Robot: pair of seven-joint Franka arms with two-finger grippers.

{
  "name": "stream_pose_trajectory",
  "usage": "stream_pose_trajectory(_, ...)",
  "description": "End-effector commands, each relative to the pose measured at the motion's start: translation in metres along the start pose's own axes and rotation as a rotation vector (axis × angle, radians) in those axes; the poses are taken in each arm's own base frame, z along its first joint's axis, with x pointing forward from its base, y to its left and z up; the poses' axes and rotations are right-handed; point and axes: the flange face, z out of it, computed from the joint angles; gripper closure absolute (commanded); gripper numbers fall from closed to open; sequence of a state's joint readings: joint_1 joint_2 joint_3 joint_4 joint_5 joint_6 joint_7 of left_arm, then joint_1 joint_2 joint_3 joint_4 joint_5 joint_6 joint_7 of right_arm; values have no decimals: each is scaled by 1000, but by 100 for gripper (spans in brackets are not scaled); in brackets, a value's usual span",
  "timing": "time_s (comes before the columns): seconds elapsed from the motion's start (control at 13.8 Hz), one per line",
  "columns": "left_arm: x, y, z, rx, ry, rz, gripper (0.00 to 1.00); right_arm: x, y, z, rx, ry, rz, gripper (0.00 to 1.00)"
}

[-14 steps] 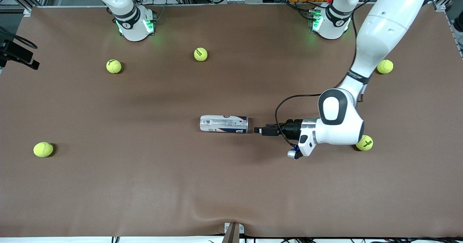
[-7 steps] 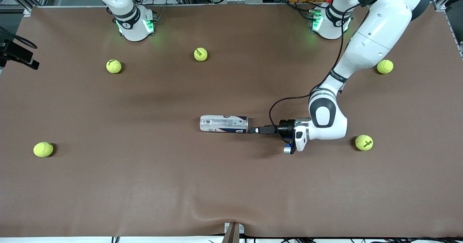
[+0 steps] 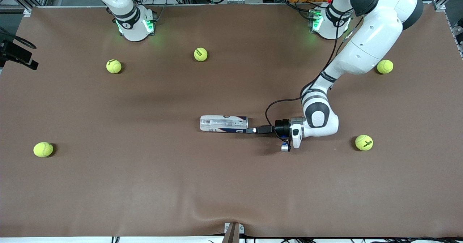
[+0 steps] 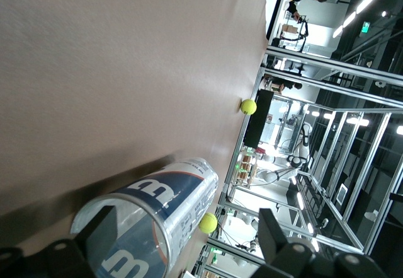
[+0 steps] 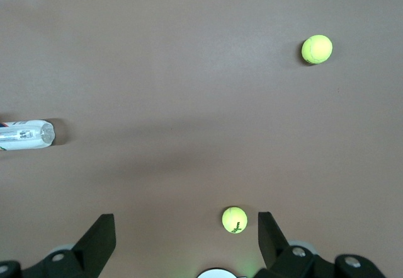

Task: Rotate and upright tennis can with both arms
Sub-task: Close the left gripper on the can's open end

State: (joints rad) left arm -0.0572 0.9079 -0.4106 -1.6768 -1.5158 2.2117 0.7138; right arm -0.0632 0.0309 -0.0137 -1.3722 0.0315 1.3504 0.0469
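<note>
My left gripper needs to move about 4 cm toward the can's closed end before it closes on the can. Its fingers stop at the can's open end, short of the can's side, so they would miss if they closed now.
The tennis can lies on its side in the middle of the brown table, its clear open end toward the left arm's end. My left gripper is low at that end, level with the table and open. In the left wrist view the can fills the space by one finger, which lines up with the can's mouth. The other finger stands clear beside the can. My right gripper hangs open high over the table with nothing in it. It is at the left edge of the front view, and the can shows small and far off.
Several yellow-green tennis balls lie scattered: one near the left arm's elbow, one toward the left base, two near the right arm's base, and one at the right arm's end.
The left arm has swung in and slid its gripper along the table up to the can's open end. The can has not moved.
</note>
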Motion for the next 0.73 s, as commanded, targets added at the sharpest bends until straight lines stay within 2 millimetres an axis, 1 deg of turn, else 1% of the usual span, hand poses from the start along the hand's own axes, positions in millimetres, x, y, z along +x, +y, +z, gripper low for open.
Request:
stream_pose_trajectory(0.0, -6, -11, 7, -5, 7, 36, 8, 1, 3, -5, -7, 6, 13, 0)
stream_pose_trajectory(0.22, -15, -20, 6, 5, -4, 23, 13, 1, 3, -5, -7, 4, 13, 0)
stream_pose_trajectory(0.58, -22, -24, 9, 6, -19, 13, 32, 1, 2, -5, -6, 2, 9, 0)
stream_pose_trajectory(0.65, -21, -22, 9, 5, -18, 16, 34, 1, 2, -5, -6, 2, 9, 0)
